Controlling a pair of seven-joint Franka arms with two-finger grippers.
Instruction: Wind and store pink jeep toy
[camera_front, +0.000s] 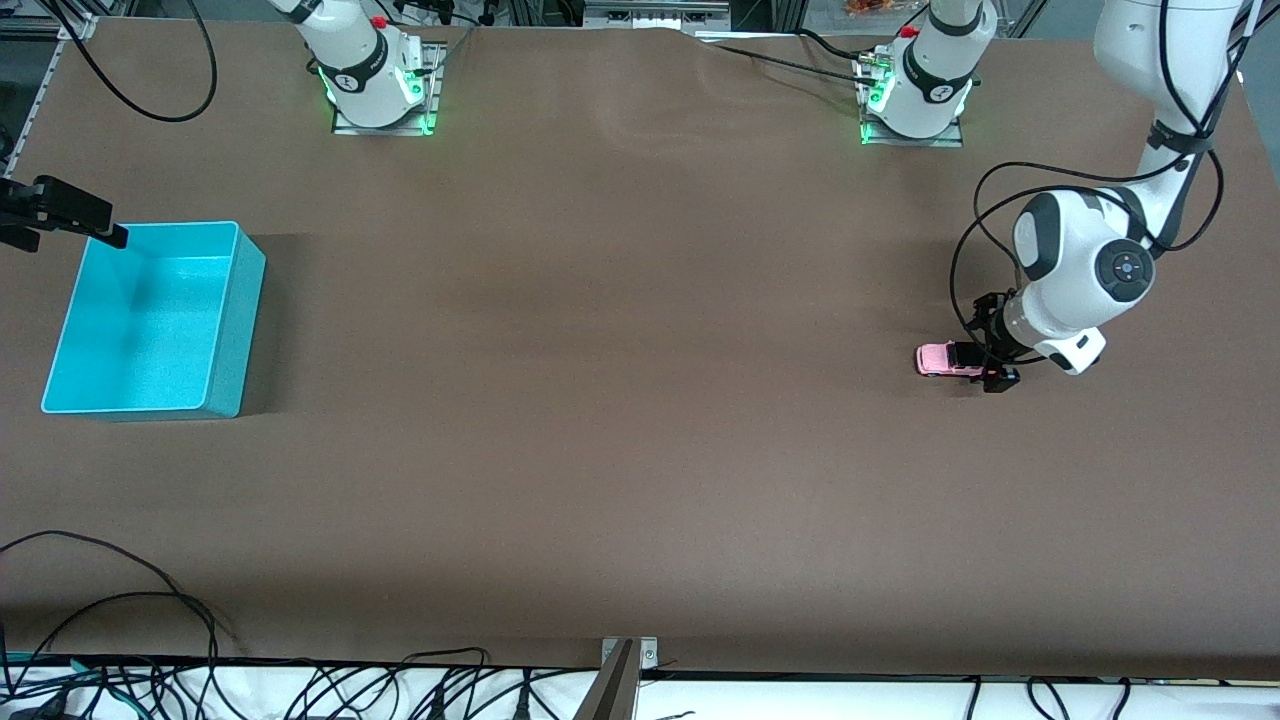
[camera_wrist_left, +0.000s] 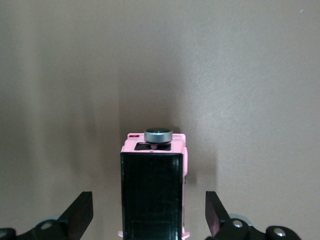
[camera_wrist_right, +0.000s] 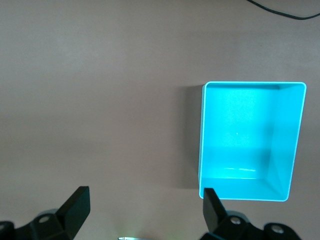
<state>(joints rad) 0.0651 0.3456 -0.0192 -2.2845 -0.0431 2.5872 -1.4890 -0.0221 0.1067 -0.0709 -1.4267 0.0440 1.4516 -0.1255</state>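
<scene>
My left gripper should close on the jeep now. Its fingers are beside the jeep's black-roofed end (camera_wrist_left: 151, 200) in the left wrist view, so they would hold the jeep.
The pink jeep toy (camera_front: 938, 358) stands on the brown table at the left arm's end. My left gripper (camera_front: 985, 365) is down at table level around its black-roofed end. In the left wrist view the jeep (camera_wrist_left: 152, 195) sits between the open fingers (camera_wrist_left: 82, 210), with a gap on each side, and a grey round knob (camera_wrist_left: 158, 135) shows on its other end. My right gripper (camera_front: 70, 215) hangs open and empty over the table by the turquoise bin (camera_front: 240, 330). The right wrist view shows the bin's (camera_wrist_right: 202, 140) empty inside off to one side of the right gripper (camera_wrist_right: 145, 210).
The two robot bases (camera_front: 380, 90) (camera_front: 915, 100) stand along the table's edge farthest from the front camera. Loose cables (camera_front: 120, 620) lie at the edge nearest to it. Brown tabletop stretches between the bin and the jeep.
</scene>
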